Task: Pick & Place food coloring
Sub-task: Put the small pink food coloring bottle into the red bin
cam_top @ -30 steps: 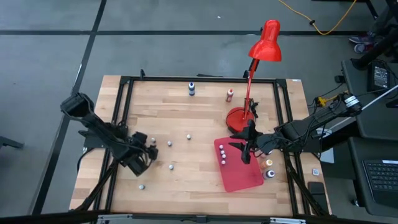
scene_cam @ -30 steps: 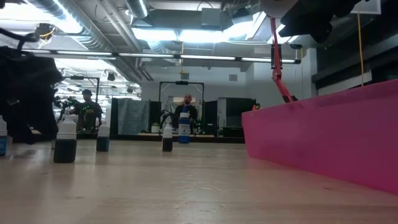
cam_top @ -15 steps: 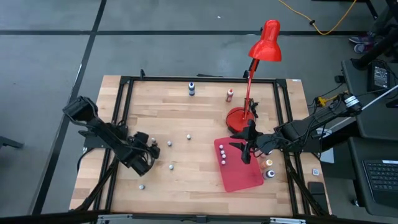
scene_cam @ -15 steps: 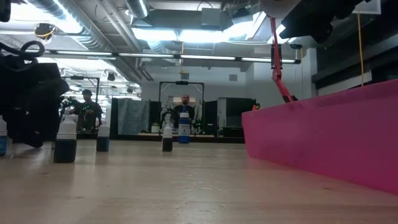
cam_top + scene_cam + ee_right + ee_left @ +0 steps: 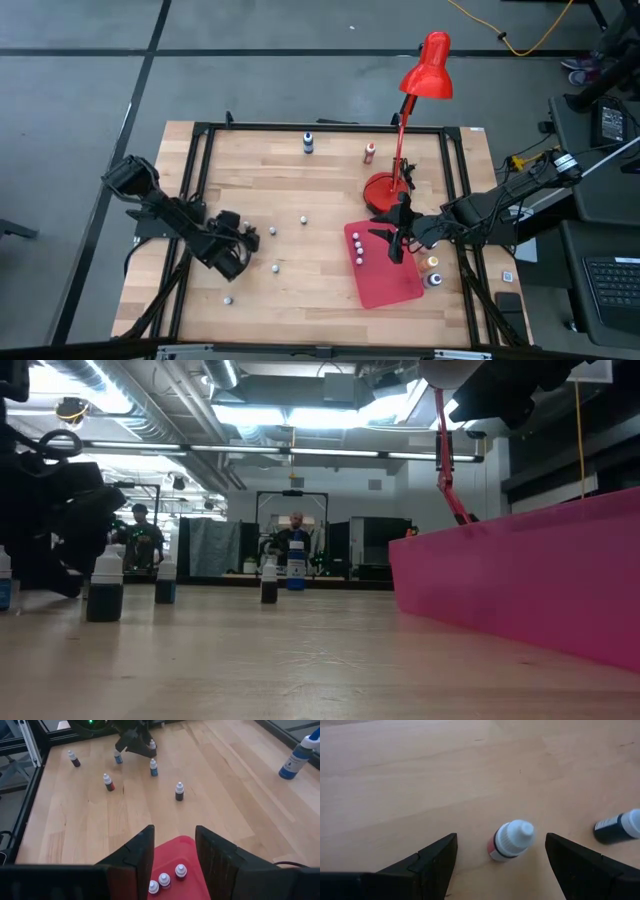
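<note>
My left gripper grabs the reddish bottle by its labeled body (image 5: 496, 850) next, to bring the food coloring to the red tray.
The food coloring is a set of tiny bottles. Four pale-capped ones stand in the red tray, three of them (image 5: 388, 272) seen close as bottles (image 5: 164, 880). Others are scattered upright over the wood, such as one (image 5: 275, 268) and one (image 5: 303, 219). My left gripper (image 5: 236, 250) is low over the table's left part and open. Its fingers stand either side of a white-capped, reddish bottle (image 5: 510, 841) without touching it. A dark blue bottle (image 5: 619, 826) stands beside it. My right gripper (image 5: 393, 244) hangs open over the mat's far end (image 5: 173, 835).
A red desk lamp stands on its round base (image 5: 385, 190) just beyond the mat. A larger blue bottle (image 5: 308, 143) and a red one (image 5: 369, 151) stand near the far edge. Two more bottles (image 5: 433, 272) sit right of the mat. A black frame (image 5: 190, 190) borders the table.
My left gripper has moved a little toward the table's right, closer to the scattered bottles, staying low. The right arm and the bottles have kept still.
</note>
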